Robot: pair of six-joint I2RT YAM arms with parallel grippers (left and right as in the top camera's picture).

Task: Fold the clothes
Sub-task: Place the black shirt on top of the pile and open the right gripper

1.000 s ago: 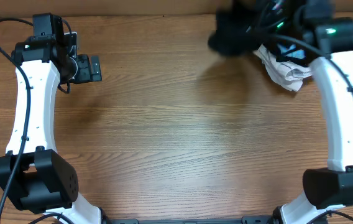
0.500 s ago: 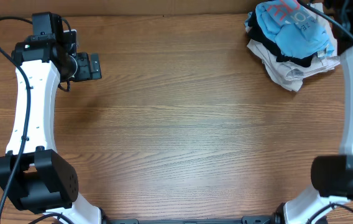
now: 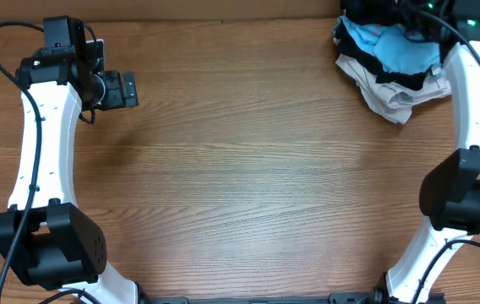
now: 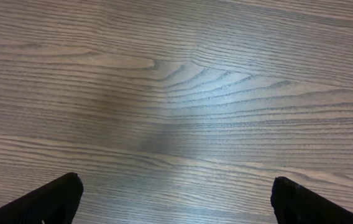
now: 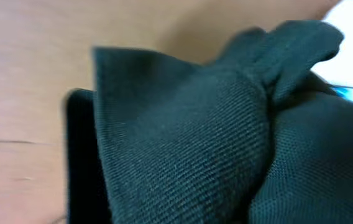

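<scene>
I should keep holding the black shirt (image 3: 368, 11) with my right gripper until the shirt covers the light blue garment, because the shirt's cloth hangs at the far edge of the pile.
The clothes, a black shirt (image 5: 183, 124), fill the right wrist view in a bunched fold of dark woven cloth. My right gripper (image 3: 405, 10) is at the table's far right corner, above a pile of garments, shut on that black cloth (image 3: 371, 10). The cloth hides its fingers in the wrist view. My left gripper (image 3: 130, 90) hovers at the far left, open and holding nothing. Its two fingertips (image 4: 46, 202) frame bare wood.
The pile at the far right has a light blue garment (image 3: 400, 46) on top, a black layer (image 3: 396, 78) beneath and white and beige garments (image 3: 392, 103) at the bottom. The wooden table (image 3: 248, 169) stretches between the arms.
A second ago the black cloth hung blurred to the left of the pile. The right arm moved sideways and down and is now over the pile at the top edge. The left arm has not moved.
</scene>
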